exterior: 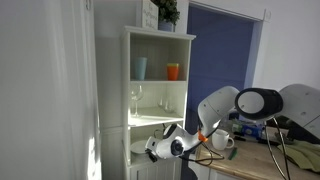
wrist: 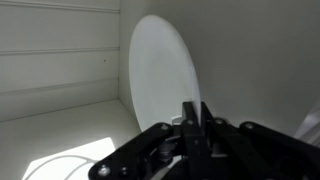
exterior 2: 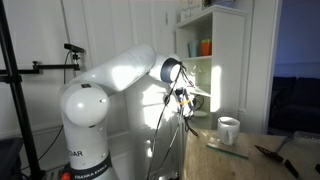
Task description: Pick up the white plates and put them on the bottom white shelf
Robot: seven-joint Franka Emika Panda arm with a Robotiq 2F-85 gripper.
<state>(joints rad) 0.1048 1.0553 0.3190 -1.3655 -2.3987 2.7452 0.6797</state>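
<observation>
The gripper is ready to open: the bottom of the shelf reaches under the plate's whole near rim (wrist: 187,62), so the white plate would rest there if the gripper let go now.
In the wrist view my gripper (wrist: 190,118) is shut on the rim of a white plate (wrist: 165,65), which it holds on edge. The plate stands inside a white compartment with a panelled back wall and a pale floor (wrist: 60,125). In an exterior view my gripper (exterior: 156,149) reaches into the bottom white shelf (exterior: 140,132) of the tall white cabinet (exterior: 160,40), and the plate shows as a pale shape (exterior: 139,148) at its tip. In an exterior view the arm (exterior 2: 172,72) stretches to the cabinet (exterior 2: 218,60) and the gripper is mostly hidden. No other plate shows.
A white mug (exterior: 222,142) (exterior 2: 229,130) stands on the wooden table (exterior 2: 250,160) beside the cabinet. Upper compartments hold glasses (exterior: 136,97) and a blue and an orange cup (exterior: 173,71). A plant (exterior: 168,12) sits on top. A camera stand (exterior 2: 20,90) is nearby.
</observation>
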